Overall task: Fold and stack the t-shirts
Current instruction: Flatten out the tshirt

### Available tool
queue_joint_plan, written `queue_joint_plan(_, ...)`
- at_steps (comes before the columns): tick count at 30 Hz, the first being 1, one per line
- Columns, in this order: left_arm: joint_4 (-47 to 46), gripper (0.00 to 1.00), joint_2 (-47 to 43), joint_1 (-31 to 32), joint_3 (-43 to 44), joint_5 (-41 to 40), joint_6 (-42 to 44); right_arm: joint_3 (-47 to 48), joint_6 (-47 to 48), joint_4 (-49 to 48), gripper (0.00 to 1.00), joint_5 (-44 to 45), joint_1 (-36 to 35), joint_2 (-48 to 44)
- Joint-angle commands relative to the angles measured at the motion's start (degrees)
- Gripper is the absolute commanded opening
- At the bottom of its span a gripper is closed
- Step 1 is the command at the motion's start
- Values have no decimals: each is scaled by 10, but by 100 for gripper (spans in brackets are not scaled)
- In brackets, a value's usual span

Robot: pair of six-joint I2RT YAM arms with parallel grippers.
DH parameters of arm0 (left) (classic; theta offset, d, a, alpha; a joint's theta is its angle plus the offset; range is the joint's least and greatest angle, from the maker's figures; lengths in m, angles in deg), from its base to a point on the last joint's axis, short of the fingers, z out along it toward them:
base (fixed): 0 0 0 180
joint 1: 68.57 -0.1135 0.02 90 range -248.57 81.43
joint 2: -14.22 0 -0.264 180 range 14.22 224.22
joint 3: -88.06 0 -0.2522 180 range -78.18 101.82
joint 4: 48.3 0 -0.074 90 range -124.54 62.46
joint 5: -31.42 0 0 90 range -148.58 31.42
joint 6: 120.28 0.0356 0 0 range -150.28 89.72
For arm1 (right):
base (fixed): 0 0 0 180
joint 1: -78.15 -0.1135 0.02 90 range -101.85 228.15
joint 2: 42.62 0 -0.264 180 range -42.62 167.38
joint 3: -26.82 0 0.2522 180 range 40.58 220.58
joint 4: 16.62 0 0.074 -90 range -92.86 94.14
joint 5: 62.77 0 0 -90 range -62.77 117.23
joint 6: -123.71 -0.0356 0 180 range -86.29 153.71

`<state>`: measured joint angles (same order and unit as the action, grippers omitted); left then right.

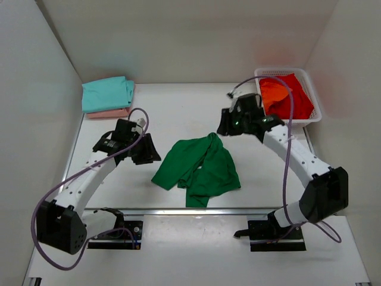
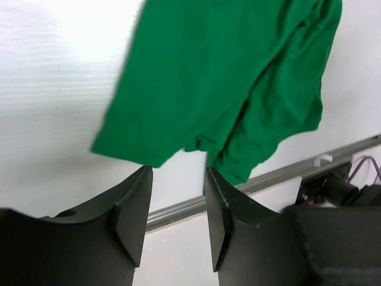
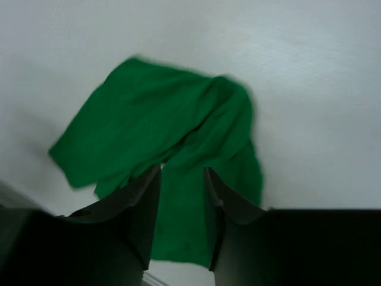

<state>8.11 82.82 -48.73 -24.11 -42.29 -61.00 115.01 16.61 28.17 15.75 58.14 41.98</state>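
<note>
The left gripper grabs the shirt's nearest protruding corner next, to spread the dark green t-shirt (image 1: 199, 168) open for folding.
A dark green t-shirt (image 1: 199, 168) lies crumpled in the middle of the table; it also shows in the left wrist view (image 2: 226, 83) and the right wrist view (image 3: 161, 128). A folded teal t-shirt (image 1: 107, 93) lies on a folded pale pink t-shirt (image 1: 108, 113) at the back left. A red t-shirt (image 1: 299, 95) and an orange t-shirt (image 1: 275, 92) lie in the white basket (image 1: 312, 83). My left gripper (image 1: 153, 155) is open and empty, just left of the green shirt. My right gripper (image 1: 224, 127) is open and empty, above the shirt's far right corner.
White walls close the table on the left, back and right. A metal rail (image 1: 178, 210) runs along the table's front edge. Purple cables (image 1: 290, 137) loop over both arms.
</note>
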Motion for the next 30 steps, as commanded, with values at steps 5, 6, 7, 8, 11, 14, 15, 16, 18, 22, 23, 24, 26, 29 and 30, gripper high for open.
queue_joint_plan(5,11,53,-104,-30,-107,-7,15,-155,88,13,35,-49,-221,-81)
queue_joint_plan(6,9,53,-102,-26,-115,-6,8,-167,86,6,36,-42,-245,-84)
queue_joint_plan(7,0,71,-102,-19,-130,-8,5,-190,79,-6,39,-49,-263,-91)
queue_joint_plan(8,-12,77,-99,-16,-138,-8,5,-211,71,-12,46,-53,-271,-94)
queue_joint_plan(11,-48,76,-96,-21,-180,12,-14,-249,46,-38,53,-71,-283,-96)
queue_joint_plan(14,-89,77,-94,-16,-214,6,-40,-271,44,-57,55,-70,-296,-80)
queue_joint_plan(15,-97,77,-84,-14,-220,-5,-46,-268,40,-59,55,-75,-301,-75)
queue_joint_plan(16,-104,75,-74,-11,-230,-5,-53,-265,38,-63,55,-77,-306,-65)
queue_joint_plan(18,-115,75,-60,-1,-231,-25,-61,-264,34,-70,55,-67,-313,-51)
queue_joint_plan(22,-135,72,-25,10,-227,-86,-78,-257,27,-82,53,-57,-330,-21)
queue_joint_plan(23,-138,72,-18,13,-225,-106,-77,-259,23,-79,53,-52,-333,-8)
queue_joint_plan(24,-137,72,-7,20,-222,-119,-80,-257,18,-80,53,-45,-335,-1)
queue_joint_plan(26,-136,71,13,28,-219,-162,-86,-261,15,-81,52,-34,-341,16)
queue_joint_plan(29,-151,70,34,34,-216,-189,-98,-266,3,-69,53,1,-342,15)
queue_joint_plan(30,-163,68,44,38,-214,-195,-102,-267,-10,-70,53,19,-347,13)
